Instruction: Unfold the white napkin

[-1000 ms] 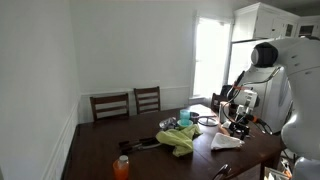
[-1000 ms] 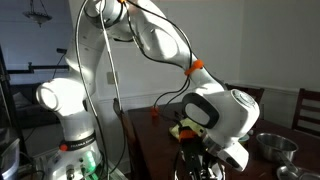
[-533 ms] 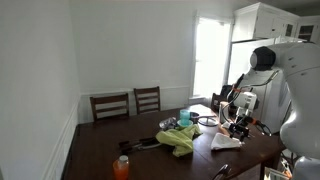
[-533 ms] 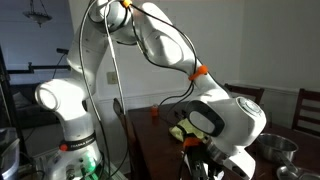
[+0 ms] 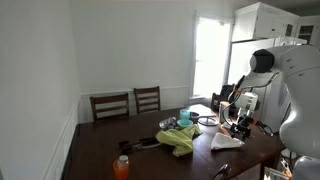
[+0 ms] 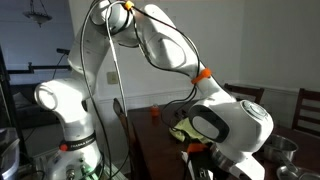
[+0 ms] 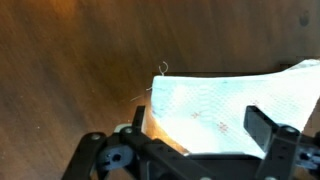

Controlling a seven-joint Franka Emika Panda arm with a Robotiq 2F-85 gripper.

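Observation:
My gripper pinches the white napkin [image 5: 225,142] at its edge near the frayed-thread corner next, which leaves the rest free to spread open and unfold.
The white napkin [image 7: 225,100] lies flat on the dark wooden table [image 7: 70,60], with a frayed thread at its near corner. In the wrist view my gripper [image 7: 200,120] is open, its two black fingers standing on either side of the napkin just above it. In an exterior view the napkin [image 5: 225,142] lies near the table's edge, under the gripper [image 5: 238,128]. In another exterior view the arm's bulky wrist [image 6: 235,125] hides the napkin and most of the gripper.
A crumpled green cloth [image 5: 180,138], a teal cup [image 5: 185,117] and an orange bottle [image 5: 121,167] are on the table. Two wooden chairs [image 5: 128,103] stand behind it. A metal pot [image 6: 285,150] sits beyond the arm.
The arm's wrist has shifted a little lower and sideways over the table. The napkin has not visibly moved.

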